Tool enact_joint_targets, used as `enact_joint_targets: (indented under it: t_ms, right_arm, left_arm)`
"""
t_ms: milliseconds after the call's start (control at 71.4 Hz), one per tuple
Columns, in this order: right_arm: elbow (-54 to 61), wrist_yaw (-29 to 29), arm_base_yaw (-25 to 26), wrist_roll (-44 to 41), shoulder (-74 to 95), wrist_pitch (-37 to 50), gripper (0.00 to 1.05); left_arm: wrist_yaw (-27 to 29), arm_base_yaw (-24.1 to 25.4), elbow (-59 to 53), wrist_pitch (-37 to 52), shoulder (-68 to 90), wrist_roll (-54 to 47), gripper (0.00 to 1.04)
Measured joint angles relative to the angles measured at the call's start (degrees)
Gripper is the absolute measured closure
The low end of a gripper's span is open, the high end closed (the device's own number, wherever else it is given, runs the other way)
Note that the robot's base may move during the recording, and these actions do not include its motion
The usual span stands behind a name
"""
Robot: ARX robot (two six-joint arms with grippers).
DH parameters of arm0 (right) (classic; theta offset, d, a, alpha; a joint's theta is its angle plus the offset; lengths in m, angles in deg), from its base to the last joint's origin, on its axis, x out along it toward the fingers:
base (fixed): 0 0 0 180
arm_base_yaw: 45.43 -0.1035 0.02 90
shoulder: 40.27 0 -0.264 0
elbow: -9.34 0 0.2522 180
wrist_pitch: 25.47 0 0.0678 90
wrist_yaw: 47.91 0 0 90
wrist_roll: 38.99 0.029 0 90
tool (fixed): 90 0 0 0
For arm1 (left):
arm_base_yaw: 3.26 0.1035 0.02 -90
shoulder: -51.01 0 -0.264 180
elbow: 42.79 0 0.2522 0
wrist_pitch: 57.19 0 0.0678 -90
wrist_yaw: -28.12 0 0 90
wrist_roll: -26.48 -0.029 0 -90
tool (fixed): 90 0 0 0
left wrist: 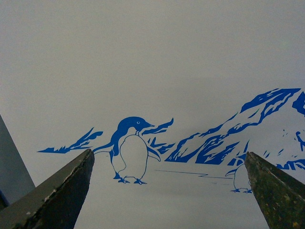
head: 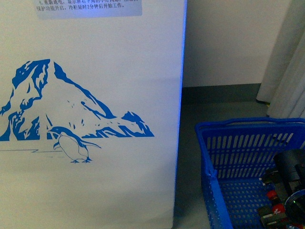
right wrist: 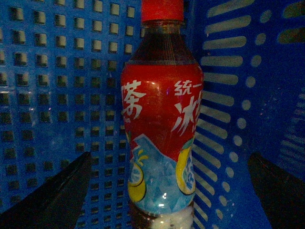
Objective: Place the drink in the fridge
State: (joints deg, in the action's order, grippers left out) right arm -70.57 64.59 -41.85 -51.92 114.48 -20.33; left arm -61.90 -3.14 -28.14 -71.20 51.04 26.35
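Observation:
The robot's right gripper will next grab the red-capped bottle by its lower label (right wrist: 161, 181), and that is to put the drink (right wrist: 159, 95) in the fridge.
The drink (right wrist: 159, 95), a bottle of dark liquid with a red cap and a red label with white characters, lies on its side inside the blue slotted basket (right wrist: 57, 71). My right gripper (right wrist: 169, 162) is open, and the bottle lies between its dark fingers (right wrist: 57, 195), apart from both. The fridge (head: 90, 95) is a white cabinet with a blue mountain-and-penguin picture, filling the left of the front view. My left gripper (left wrist: 169, 153) is open and empty, facing the fridge wall (left wrist: 152, 62) close to the penguin picture (left wrist: 131, 150).
The blue basket (head: 224, 143) stands on grey floor to the right of the fridge, with my right arm (head: 290, 174) reaching down into it. A white wall and a pale curtain (head: 286, 57) lie behind. A narrow strip of floor (head: 188, 167) separates fridge and basket.

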Motion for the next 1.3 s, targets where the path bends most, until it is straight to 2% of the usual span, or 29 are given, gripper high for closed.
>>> enact_joint_targets:
  t_ms: [784, 938, 1120, 1246, 1302]
  right_arm:
    - [-11.4, 1.7, 3.7, -2.2, 13.4, -5.0, 0.07]
    - [-11.6, 1.6, 4.2, -2.3, 13.7, -5.5, 0.25]
    - [-11.5, 1.5, 4.3, -2.3, 13.7, -5.5, 0.51]
    - [-10.6, 1.5, 4.3, -2.3, 13.0, -4.7, 0.64]
    - [-10.1, 1.3, 4.3, -2.2, 12.7, -4.4, 0.65]
  left_arm:
    - [0.0, 0.0, 0.0, 0.0, 0.0, 0.0, 0.08]
    - [0.0, 0.0, 0.0, 0.0, 0.0, 0.0, 0.08]
    - [0.0, 0.0, 0.0, 0.0, 0.0, 0.0, 0.08]
    - [0.0, 0.0, 0.0, 0.0, 0.0, 0.0, 0.08]
    - [0.0, 0.0, 0.0, 0.0, 0.0, 0.0, 0.08]
